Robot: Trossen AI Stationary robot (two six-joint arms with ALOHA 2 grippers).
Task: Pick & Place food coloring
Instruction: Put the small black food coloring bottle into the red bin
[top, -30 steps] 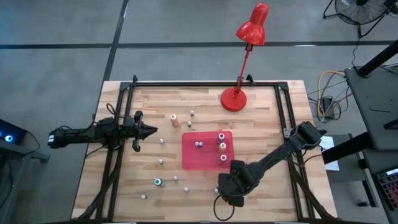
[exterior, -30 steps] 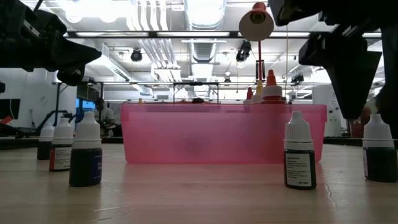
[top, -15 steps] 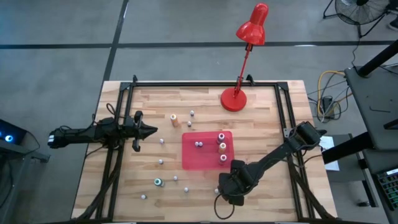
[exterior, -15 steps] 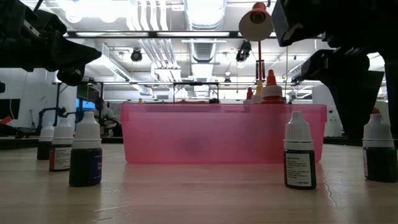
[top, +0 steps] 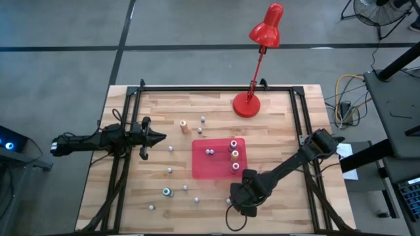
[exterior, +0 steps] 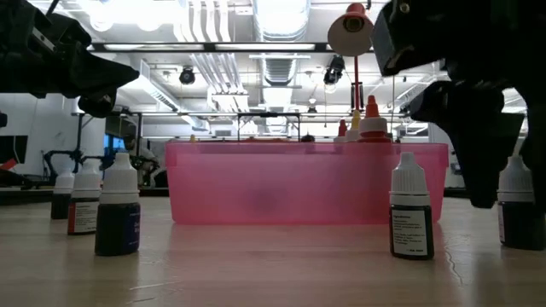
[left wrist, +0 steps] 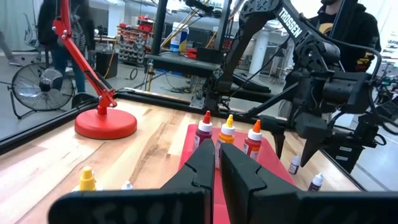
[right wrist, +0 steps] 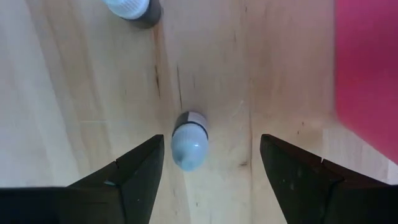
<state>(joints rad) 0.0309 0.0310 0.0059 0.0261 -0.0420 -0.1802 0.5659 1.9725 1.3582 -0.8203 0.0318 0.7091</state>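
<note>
The pale cap (right wrist: 189, 148) is ready for my right gripper to close on now: the gripper's fingers reach down around the cap and are level with it.
The food coloring is a set of tiny bottles. Some stand in the red tray (top: 203, 164), among them three with coloured caps (left wrist: 227, 127). Others stand loose on the wooden table, such as a teal-capped one (top: 167, 191) and an orange one (top: 184, 124). My right gripper (right wrist: 211, 149) points straight down near the table's front, open. A pale-capped bottle (right wrist: 188, 140) stands upright on the wood between its fingers, nearer one of them, with a gap on both sides. In the low view one finger (exterior: 482, 162) hangs beside that bottle (exterior: 519, 205). My left gripper (top: 157, 137) waits at the left, shut and level.
A red desk lamp (top: 248, 105) stands at the table's far side. Another bottle (right wrist: 132, 7) stands close to the one under my right gripper. The tray's edge (right wrist: 367, 74) lies just beside that gripper. Black frame rails (top: 296, 118) run along the table's sides.
My right gripper has come down a little toward the pale-capped bottle, still open and still pointing down. Nothing else has moved.
</note>
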